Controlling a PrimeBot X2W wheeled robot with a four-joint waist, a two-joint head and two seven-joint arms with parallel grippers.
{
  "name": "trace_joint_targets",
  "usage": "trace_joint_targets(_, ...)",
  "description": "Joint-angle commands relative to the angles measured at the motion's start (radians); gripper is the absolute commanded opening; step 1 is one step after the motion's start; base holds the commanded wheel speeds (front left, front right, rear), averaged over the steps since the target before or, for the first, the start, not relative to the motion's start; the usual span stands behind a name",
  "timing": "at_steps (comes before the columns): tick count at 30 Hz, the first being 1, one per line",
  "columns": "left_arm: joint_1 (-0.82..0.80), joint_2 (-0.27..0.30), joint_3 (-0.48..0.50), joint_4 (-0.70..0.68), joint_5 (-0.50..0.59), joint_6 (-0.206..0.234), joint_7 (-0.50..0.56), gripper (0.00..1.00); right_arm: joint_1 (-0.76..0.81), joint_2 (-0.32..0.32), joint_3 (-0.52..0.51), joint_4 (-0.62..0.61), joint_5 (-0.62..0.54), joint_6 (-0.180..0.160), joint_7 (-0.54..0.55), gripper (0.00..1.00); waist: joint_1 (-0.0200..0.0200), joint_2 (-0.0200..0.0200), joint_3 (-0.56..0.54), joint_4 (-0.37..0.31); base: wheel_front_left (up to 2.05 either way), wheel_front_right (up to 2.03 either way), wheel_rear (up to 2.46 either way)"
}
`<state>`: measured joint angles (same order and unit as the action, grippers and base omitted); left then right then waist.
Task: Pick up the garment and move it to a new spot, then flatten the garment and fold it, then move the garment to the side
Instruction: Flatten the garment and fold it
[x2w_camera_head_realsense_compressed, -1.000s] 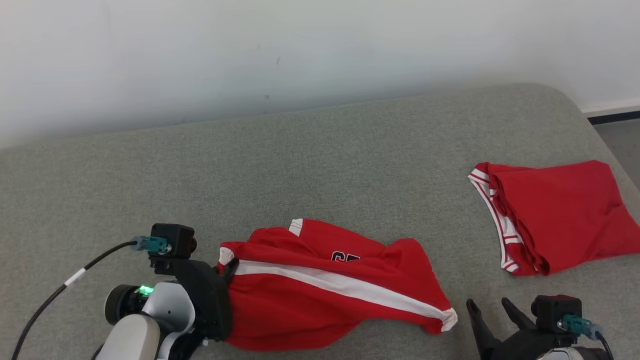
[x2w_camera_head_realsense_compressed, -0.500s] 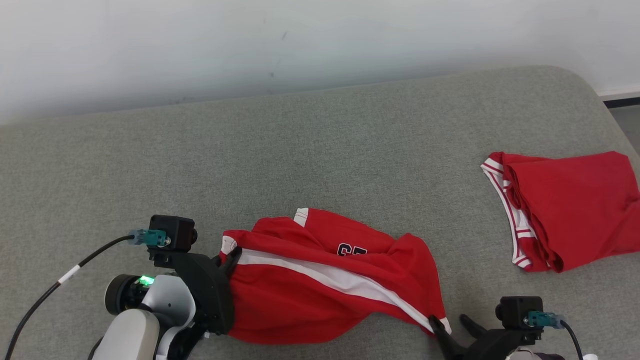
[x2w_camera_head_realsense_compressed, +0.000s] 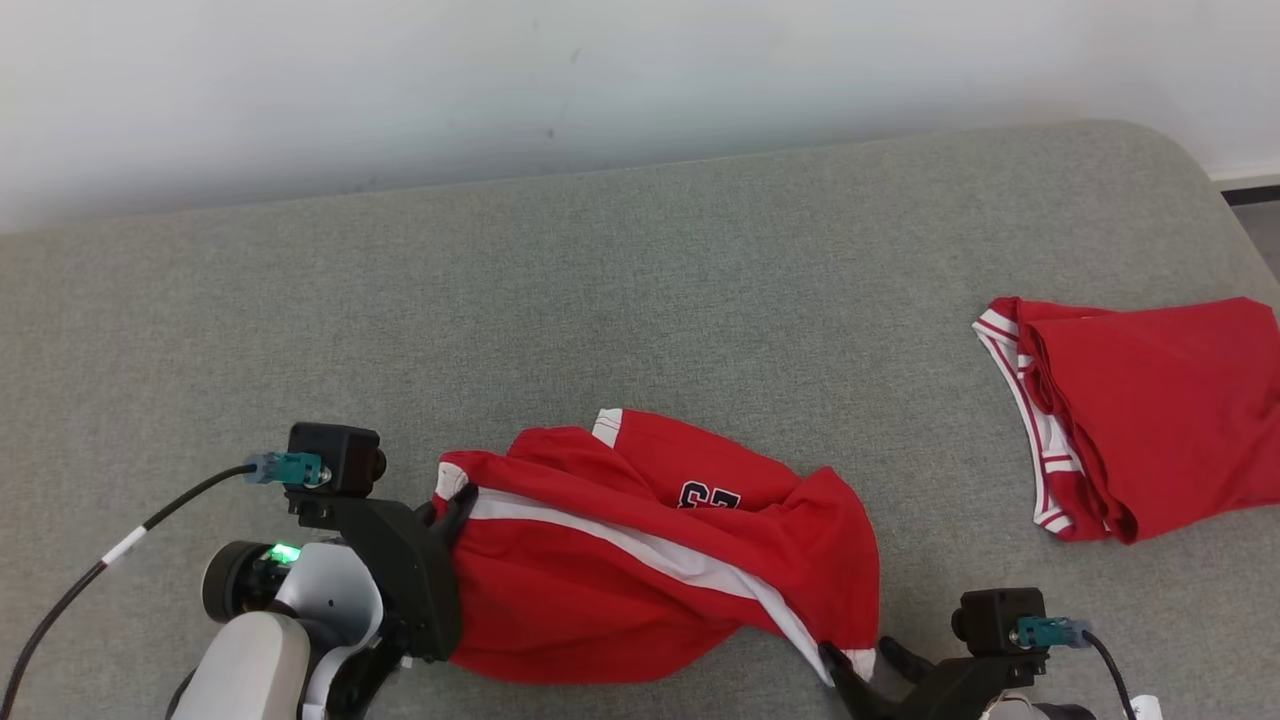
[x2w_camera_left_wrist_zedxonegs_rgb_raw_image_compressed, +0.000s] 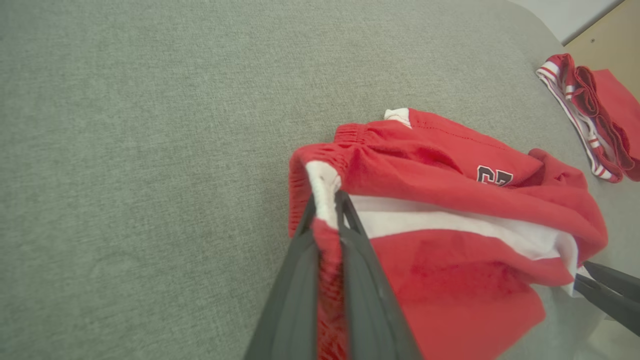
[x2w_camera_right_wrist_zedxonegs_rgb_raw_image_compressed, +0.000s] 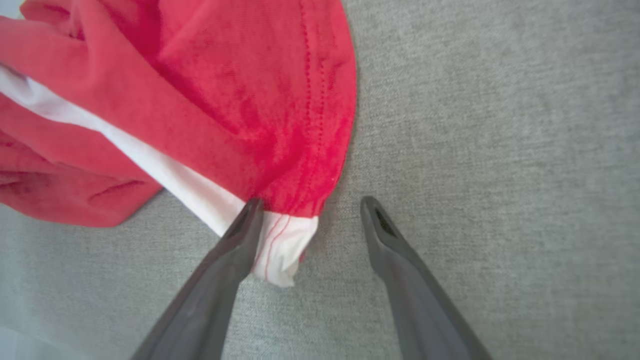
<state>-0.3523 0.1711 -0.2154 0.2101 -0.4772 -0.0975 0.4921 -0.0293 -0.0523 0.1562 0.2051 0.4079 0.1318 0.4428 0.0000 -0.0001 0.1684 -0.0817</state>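
The white hem corner (x2w_camera_head_realsense_compressed: 860, 661) of the shorts sticks up in a narrow pucker, while the red cloth (x2w_camera_head_realsense_compressed: 828, 546) lies slack. My right gripper will grab the shorts by that corner next.
The garment (x2w_camera_head_realsense_compressed: 640, 580) is a pair of red shorts with a white side stripe, lying crumpled on the grey surface at the lower middle of the head view. My left gripper (x2w_camera_head_realsense_compressed: 455, 510) is shut on the white end of its waistband (x2w_camera_left_wrist_zedxonegs_rgb_raw_image_compressed: 324, 187), the cloth pinched between the two fingers (x2w_camera_left_wrist_zedxonegs_rgb_raw_image_compressed: 326, 200). My right gripper (x2w_camera_head_realsense_compressed: 860, 655) is open at the garment's lower right corner. In the right wrist view the white hem corner (x2w_camera_right_wrist_zedxonegs_rgb_raw_image_compressed: 280, 245) lies between its spread fingers (x2w_camera_right_wrist_zedxonegs_rgb_raw_image_compressed: 311, 205), against the left fingertip (x2w_camera_right_wrist_zedxonegs_rgb_raw_image_compressed: 250, 212). The right fingertips (x2w_camera_left_wrist_zedxonegs_rgb_raw_image_compressed: 600, 290) also reach the hem in the left wrist view.
A second red garment (x2w_camera_head_realsense_compressed: 1150, 420) with white trim lies folded at the far right, close to the surface's edge. The grey padded surface (x2w_camera_head_realsense_compressed: 640, 300) stretches wide behind the shorts up to a white wall. A black cable (x2w_camera_head_realsense_compressed: 90, 590) trails from the left wrist.
The camera has shifted a little. My right gripper has moved left to the garment's white hem corner and now straddles it, still open. The left gripper keeps its hold on the waistband.
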Motion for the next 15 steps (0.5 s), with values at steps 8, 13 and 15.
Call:
trace_joint_targets(8,-0.011,0.019,0.019,-0.011,-0.008,0.008,-0.039,0.00,-0.008,0.001,0.013,0.026,-0.056,-0.002,-0.024,0.00,0.0000,0.0001,0.005,-0.005,0.00,0.00,0.00)
trace_joint_targets(13,-0.013,0.011,0.044,-0.042,-0.033,0.006,-0.091,0.00,-0.005,0.001,-0.024,-0.063,-0.067,-0.002,-0.067,0.00,0.0000,0.0001,-0.007,-0.003,0.00,0.00,0.00)
trace_joint_targets(15,-0.019,0.001,0.060,-0.063,-0.059,0.003,-0.114,0.00,-0.008,0.001,-0.034,-0.114,-0.065,-0.002,-0.075,0.00,0.0000,0.0001,-0.013,-0.004,0.00,0.00,0.00)
